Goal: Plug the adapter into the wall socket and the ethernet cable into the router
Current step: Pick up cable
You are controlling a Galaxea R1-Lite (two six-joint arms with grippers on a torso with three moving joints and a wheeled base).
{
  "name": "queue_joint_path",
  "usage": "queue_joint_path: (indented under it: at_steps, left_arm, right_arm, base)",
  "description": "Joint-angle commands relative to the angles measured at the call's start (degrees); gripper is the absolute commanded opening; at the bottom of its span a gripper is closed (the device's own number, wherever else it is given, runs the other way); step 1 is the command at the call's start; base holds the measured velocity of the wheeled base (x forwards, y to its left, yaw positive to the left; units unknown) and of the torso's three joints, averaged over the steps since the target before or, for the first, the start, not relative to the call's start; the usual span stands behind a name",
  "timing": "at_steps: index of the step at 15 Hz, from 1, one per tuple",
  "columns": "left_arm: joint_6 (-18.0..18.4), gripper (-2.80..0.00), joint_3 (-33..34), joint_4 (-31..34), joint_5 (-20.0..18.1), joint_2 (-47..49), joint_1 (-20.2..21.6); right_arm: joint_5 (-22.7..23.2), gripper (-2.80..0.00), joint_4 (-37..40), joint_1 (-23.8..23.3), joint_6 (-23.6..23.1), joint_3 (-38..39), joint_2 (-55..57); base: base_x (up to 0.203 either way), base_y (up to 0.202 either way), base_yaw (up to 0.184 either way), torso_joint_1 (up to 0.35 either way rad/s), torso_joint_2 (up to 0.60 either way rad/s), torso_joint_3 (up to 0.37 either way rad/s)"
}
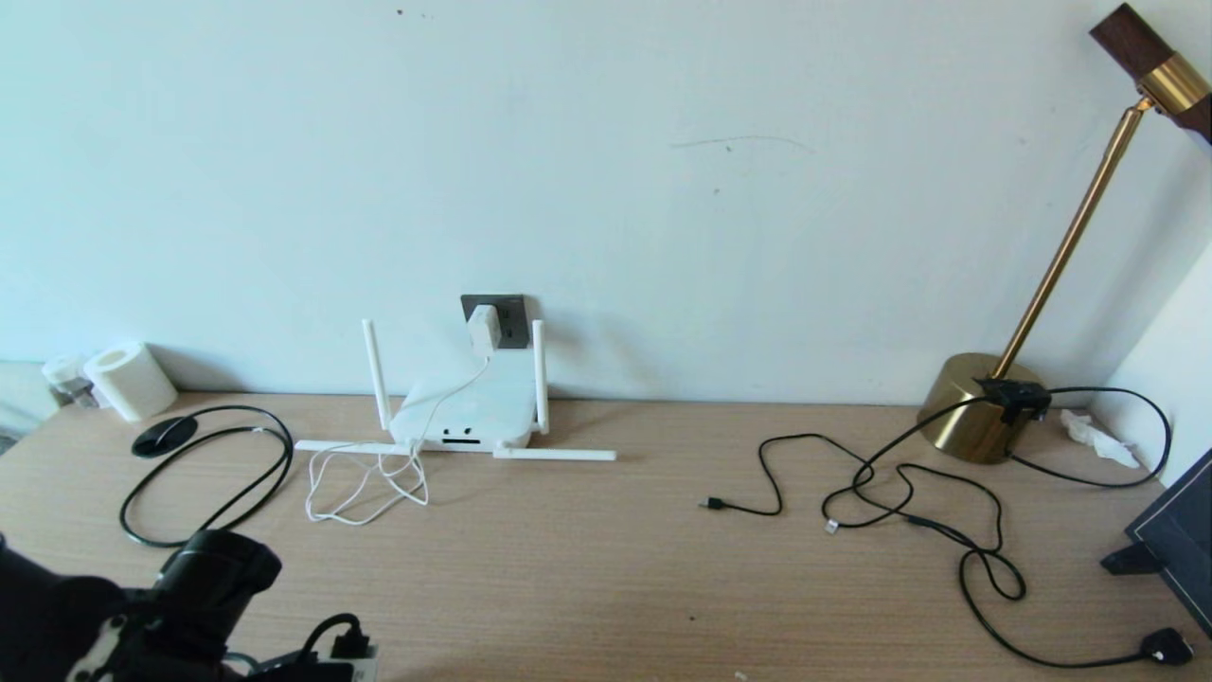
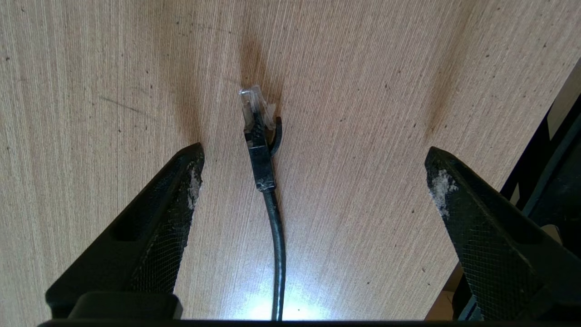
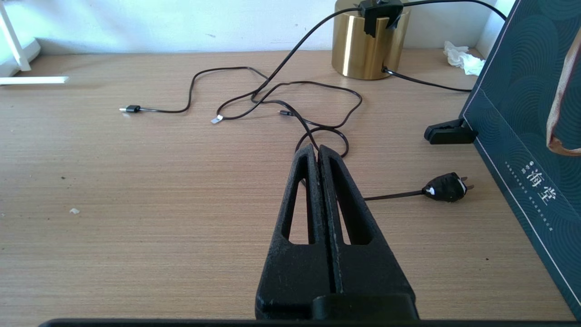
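Observation:
The ethernet cable lies slack and round [image 2: 278, 245] behind the boot. So next, my left gripper needs to grip the cable by its flat-sided black boot [image 2: 260, 163].
The white adapter [image 1: 484, 329] sits in the dark grey wall socket [image 1: 511, 313], and its thin white cord [image 1: 365, 485] loops onto the table. Below it lies the white router [image 1: 461, 409], two antennas upright and two flat. The black ethernet cable [image 1: 210, 474] curls at the left. Its clear clip connector [image 2: 253, 106] lies on the wood between the fingers of my left gripper [image 2: 314, 152], which is open and touches nothing. My right gripper [image 3: 317, 150] is shut and empty above the table on the right.
A brass lamp [image 1: 985, 417] stands at the back right, with thin black lamp cords [image 1: 909, 493] sprawled before it and a black plug [image 1: 1167, 647]. A dark box [image 1: 1184, 540] stands at the right edge. A paper roll [image 1: 131, 381] and black disc [image 1: 165, 436] sit far left.

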Motion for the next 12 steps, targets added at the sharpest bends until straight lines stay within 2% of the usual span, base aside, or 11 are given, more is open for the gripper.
queue_joint_path:
  at_steps: [1, 7, 8, 12]
  left_arm:
    - [0.4, 0.00, -0.1, 0.0, 0.0, 0.5, 0.1]
    - [0.3, 0.00, 0.0, 0.0, 1.3, 0.6, 0.2]
    - [0.3, -2.80, 0.0, 0.0, 1.3, 0.8, 0.2]
    - [0.3, -2.80, 0.0, 0.0, 1.4, 1.0, 0.5]
  right_arm:
    - [0.0, -2.80, 0.0, 0.0, 0.0, 0.0, 0.0]
    - [0.0, -2.80, 0.0, 0.0, 0.0, 0.0, 0.0]
    - [0.0, -2.80, 0.0, 0.0, 0.0, 0.0, 0.0]
    - [0.0, -2.80, 0.0, 0.0, 0.0, 0.0, 0.0]
  base:
    - [0.000, 0.000, 0.000, 0.000, 0.00, 0.000]
    - [0.000, 0.000, 0.000, 0.000, 0.00, 0.000]
    - [0.000, 0.000, 0.000, 0.000, 0.00, 0.000]
    - [0.000, 0.000, 0.000, 0.000, 0.00, 0.000]
